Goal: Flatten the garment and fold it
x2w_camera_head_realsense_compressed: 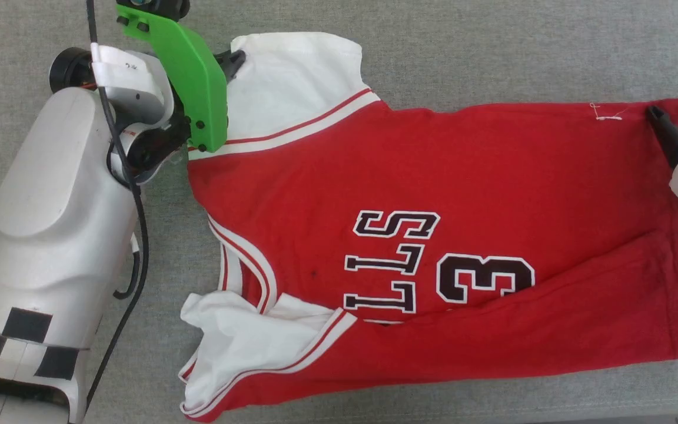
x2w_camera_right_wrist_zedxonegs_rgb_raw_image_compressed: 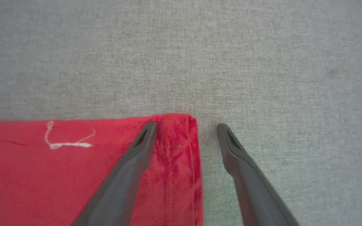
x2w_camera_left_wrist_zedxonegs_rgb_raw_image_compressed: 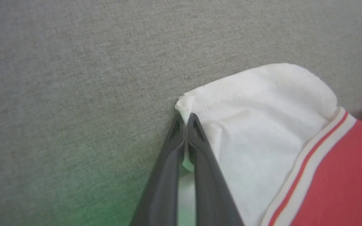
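Observation:
My right gripper is to pinch the jersey next by its red hem corner (x2w_camera_head_realsense_compressed: 675, 107), where the doubled edge puckers up while the red body (x2w_camera_head_realsense_compressed: 527, 176) lies flat.
The garment (x2w_camera_head_realsense_compressed: 433, 194), a red jersey with white sleeves and black lettering, lies spread sideways on the grey surface, its near long edge folded over. At the far white sleeve's corner (x2w_camera_left_wrist_zedxonegs_rgb_raw_image_compressed: 187, 106) my left gripper (x2w_camera_left_wrist_zedxonegs_rgb_raw_image_compressed: 186, 121) is shut on the cloth, which pokes out between the fingertips. The same gripper sits behind a green mount at the sleeve (x2w_camera_head_realsense_compressed: 236, 62). My right gripper (x2w_camera_right_wrist_zedxonegs_rgb_raw_image_compressed: 187, 128) stands open over the far hem corner (x2w_camera_right_wrist_zedxonegs_rgb_raw_image_compressed: 181, 138), one finger on the red cloth, the other on the bare surface. In the head view it is at the right edge (x2w_camera_head_realsense_compressed: 677, 121).
The grey fabric surface (x2w_camera_head_realsense_compressed: 492, 53) runs all around the garment. A loose white thread (x2w_camera_right_wrist_zedxonegs_rgb_raw_image_compressed: 68, 142) lies on the red cloth near the hem corner. My pale left forearm (x2w_camera_head_realsense_compressed: 56, 235) with its black cable lies along the left side.

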